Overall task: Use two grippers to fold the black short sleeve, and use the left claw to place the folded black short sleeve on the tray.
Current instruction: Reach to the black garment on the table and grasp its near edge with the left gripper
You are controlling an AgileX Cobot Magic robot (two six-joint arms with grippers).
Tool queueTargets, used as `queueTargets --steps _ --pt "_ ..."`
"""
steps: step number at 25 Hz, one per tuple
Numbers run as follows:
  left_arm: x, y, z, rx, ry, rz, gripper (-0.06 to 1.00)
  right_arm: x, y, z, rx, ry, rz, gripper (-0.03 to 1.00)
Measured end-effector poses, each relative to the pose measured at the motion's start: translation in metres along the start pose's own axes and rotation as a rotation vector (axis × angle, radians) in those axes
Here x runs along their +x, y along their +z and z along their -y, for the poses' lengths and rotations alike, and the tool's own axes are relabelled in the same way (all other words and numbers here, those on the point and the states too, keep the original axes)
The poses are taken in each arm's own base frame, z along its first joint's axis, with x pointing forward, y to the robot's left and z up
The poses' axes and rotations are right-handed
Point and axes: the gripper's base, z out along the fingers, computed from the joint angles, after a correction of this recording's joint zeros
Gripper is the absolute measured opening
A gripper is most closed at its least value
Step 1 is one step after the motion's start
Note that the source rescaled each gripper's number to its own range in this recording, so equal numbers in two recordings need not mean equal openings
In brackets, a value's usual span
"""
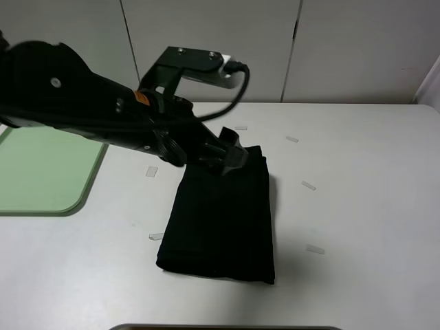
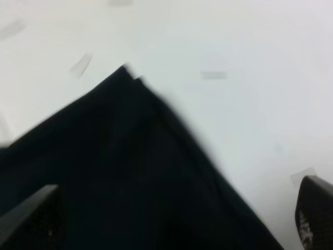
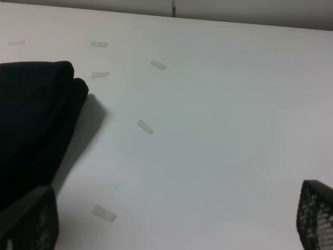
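My left gripper grabs the folded black short sleeve (image 1: 254,151) by its long left edge next. Then my left gripper places the sleeve on the tray (image 1: 41,168).
The black short sleeve (image 1: 220,220) lies folded into a narrow rectangle on the white table, no lettering showing. My left arm reaches across from the left, and its claw (image 1: 230,155) hangs at the shirt's far edge. In the left wrist view the claw (image 2: 174,213) is open, its fingers (image 2: 31,216) spread wide just above the shirt (image 2: 130,166); I cannot tell if they touch it. The right gripper (image 3: 171,221) is open and empty, over bare table beside the shirt (image 3: 31,114); it is out of the exterior view. The mint-green tray (image 1: 41,168) sits at the left, empty.
Several small clear tape strips (image 1: 308,185) are stuck on the table around the shirt. White cabinet panels (image 1: 275,48) stand behind the table. A dark curved edge (image 1: 227,328) shows at the bottom of the exterior view.
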Motion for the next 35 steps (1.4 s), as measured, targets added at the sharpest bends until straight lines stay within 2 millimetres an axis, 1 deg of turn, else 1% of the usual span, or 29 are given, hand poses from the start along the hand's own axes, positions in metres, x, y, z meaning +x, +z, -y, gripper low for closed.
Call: queueTargets --steps 4,8,10,16,17,21,28,31,33,35 --pt "0.005 -0.006 -0.020 0.055 -0.114 -0.108 0.87 0.000 0.000 0.000 0.000 0.000 0.000 1.00" --pt "0.008 -0.006 -0.037 0.148 -0.203 -0.140 0.87 0.000 0.000 0.000 0.000 0.000 0.000 1.00" --pt "0.013 -0.003 -0.046 0.166 -0.245 -0.135 0.87 0.000 0.000 0.000 0.000 0.000 0.000 1.00" --pt "0.043 0.017 -0.072 0.153 -0.344 -0.187 0.87 0.000 0.000 0.000 0.000 0.000 0.000 1.00" --pt "0.043 0.017 -0.072 0.153 -0.344 -0.187 0.87 0.000 0.000 0.000 0.000 0.000 0.000 1.00" --pt "0.057 0.032 -0.082 0.143 -0.390 -0.235 0.87 0.000 0.000 0.000 0.000 0.000 0.000 1.00" --pt "0.078 0.057 -0.091 0.125 -0.432 -0.312 0.87 0.000 0.000 0.000 0.000 0.000 0.000 1.00" --pt "0.087 0.065 -0.093 0.120 -0.433 -0.347 0.83 0.000 0.000 0.000 0.000 0.000 0.000 1.00" --pt "0.087 0.070 -0.095 0.125 -0.421 -0.353 0.79 0.000 0.000 0.000 0.000 0.000 0.000 1.00" --pt "0.083 0.077 -0.096 0.143 -0.405 -0.350 0.74 0.000 0.000 0.000 0.000 0.000 0.000 1.00"
